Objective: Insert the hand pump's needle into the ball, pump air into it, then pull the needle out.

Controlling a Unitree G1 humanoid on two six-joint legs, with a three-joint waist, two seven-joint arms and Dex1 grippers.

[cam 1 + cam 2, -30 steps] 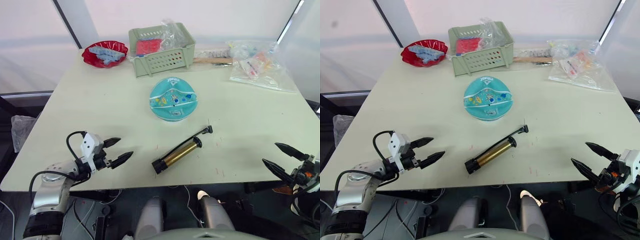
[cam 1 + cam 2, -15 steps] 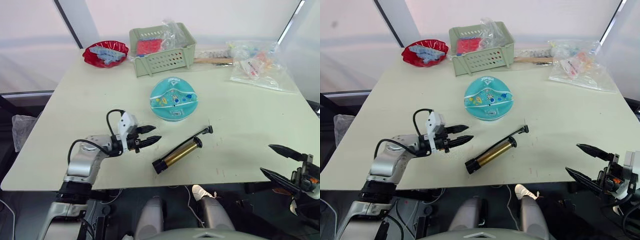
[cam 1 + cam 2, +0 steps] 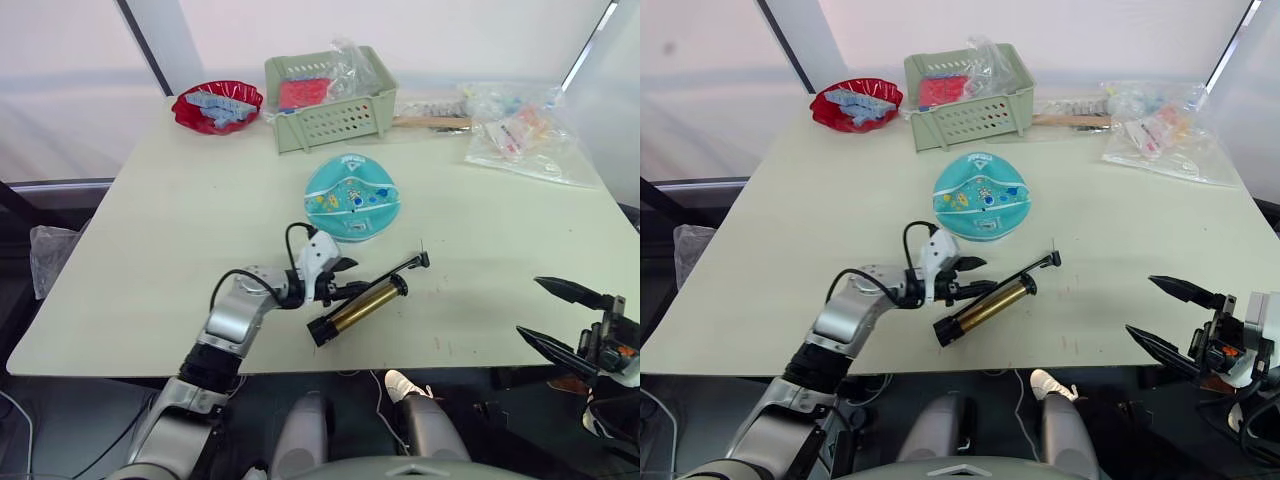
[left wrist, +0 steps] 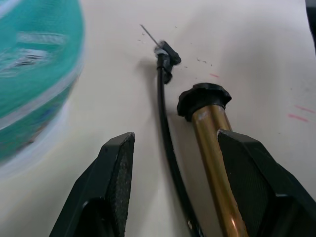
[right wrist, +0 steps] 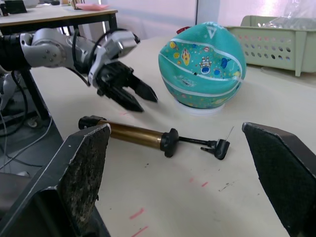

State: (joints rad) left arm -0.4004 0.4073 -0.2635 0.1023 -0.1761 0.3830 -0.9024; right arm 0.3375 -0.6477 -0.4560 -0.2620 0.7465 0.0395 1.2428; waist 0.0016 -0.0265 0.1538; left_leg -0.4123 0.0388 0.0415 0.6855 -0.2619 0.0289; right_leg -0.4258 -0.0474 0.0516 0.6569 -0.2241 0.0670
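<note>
The needle has to come up to the ball [image 3: 351, 197], so the left gripper should next grab the pump's hose just behind the fitting [image 3: 396, 271].
The teal ball [image 3: 351, 197] with cartoon prints rests mid-table, somewhat flattened. Nearer the front edge lies the hand pump [image 3: 362, 308], a brass cylinder with black caps, aslant on the table. Its thin black hose [image 4: 165, 128] runs along it to a small black fitting that carries the needle [image 4: 148, 34], which lies on the table near the ball. My left gripper [image 3: 352, 277] is open just above the pump's hose end; one finger is beside the hose, the other over the brass barrel [image 4: 212, 143]. My right gripper [image 3: 531, 306] is open at the table's front right edge, holding nothing.
A green slotted basket [image 3: 330, 85] stands at the back, with a red bowl [image 3: 216, 105] to its left. Clear plastic bags [image 3: 520, 130] and a wooden stick [image 3: 430, 122] lie at the back right. The table's front edge [image 3: 450, 362] runs close to the pump.
My left arm has swung from the front left corner rightward across the table to the pump. The right gripper has risen a little, still open.
</note>
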